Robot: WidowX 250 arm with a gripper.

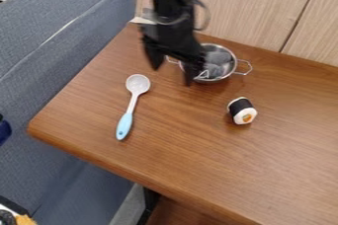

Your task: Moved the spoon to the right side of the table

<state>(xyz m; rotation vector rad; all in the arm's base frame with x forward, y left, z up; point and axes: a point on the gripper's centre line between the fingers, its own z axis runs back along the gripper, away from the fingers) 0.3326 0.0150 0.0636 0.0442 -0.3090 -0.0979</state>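
Note:
My gripper should next grab the spoon (134,99) by its pale neck. Then it can move the spoon to the sushi roll toy's side of the table.
The black gripper (173,69) hangs over the back left part of the table, its two fingers spread apart with nothing between them. A spoon (134,99) with a pale bowl and a light blue handle end lies on the left side of the wooden table (178,140). Its bowl points to the back and its handle toward the front edge. The gripper is above and to the right of the spoon's bowl, apart from it.
A metal pot (228,66) with two wire handles stands behind and right of the gripper, partly covered by it. A sushi roll toy (242,111) sits right of centre. Wooden panelling (247,9) rises behind the table; a grey-blue sofa (46,61) is at the left.

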